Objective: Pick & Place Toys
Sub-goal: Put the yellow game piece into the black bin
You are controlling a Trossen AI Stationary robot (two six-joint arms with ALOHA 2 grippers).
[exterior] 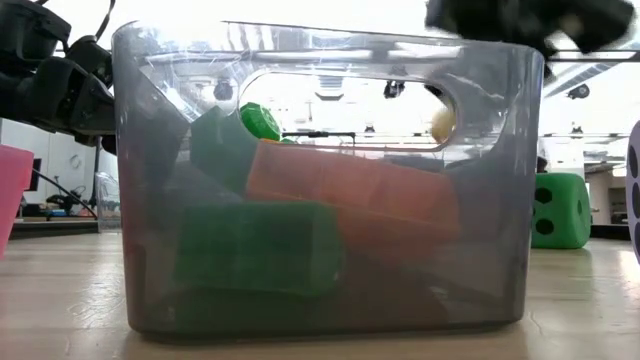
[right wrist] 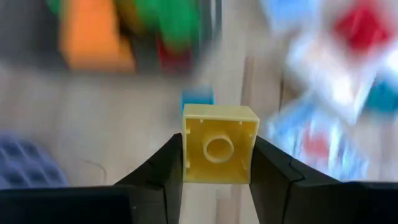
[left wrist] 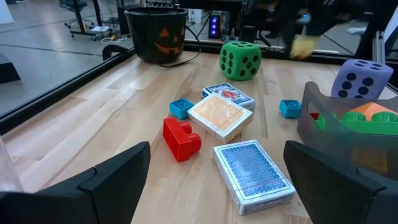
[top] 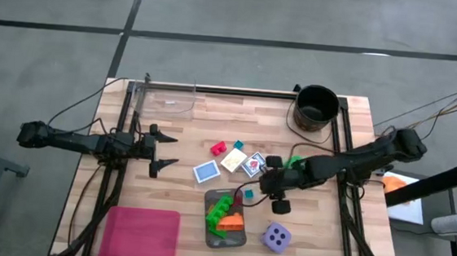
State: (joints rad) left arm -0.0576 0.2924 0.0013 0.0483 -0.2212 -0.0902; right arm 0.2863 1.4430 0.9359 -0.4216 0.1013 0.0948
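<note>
The yellow block [right wrist: 220, 144] is hanging over bare wood, short of the grey tray [right wrist: 149, 37], in the right wrist view. My right gripper needs to keep holding it and move about 10 cm across, over the grey tray, and about 6 cm down before it's time to let go.
My right gripper [top: 267, 183] is shut on a small yellow block [right wrist: 219, 144], above the table just off the far right corner of the grey tray [top: 239, 237]. The tray holds green blocks [top: 220, 207] and an orange block [top: 233, 222]. On the table lie a red block [left wrist: 181, 138], two blue blocks [left wrist: 181, 107] [left wrist: 290, 107], and three packs of cards [left wrist: 254, 172] [left wrist: 220, 116] [left wrist: 231, 93]. A green die [left wrist: 240, 60] and a purple die [top: 276, 238] rest on the table too. My left gripper [left wrist: 217, 186] is open and empty at the left, facing the toys. My right gripper pinches the yellow block between its two fingers, one on each of two opposite side walls [right wrist: 185, 149]. The block's hollow underside faces the wrist camera. The block is lifted clear of the table.
A black round bucket [top: 316, 108] stands at the far right. A clear container [top: 165, 98] is at the far left, and a pink open bin [top: 142, 236] at the near left. Bare wood lies between my left gripper and the cards.
</note>
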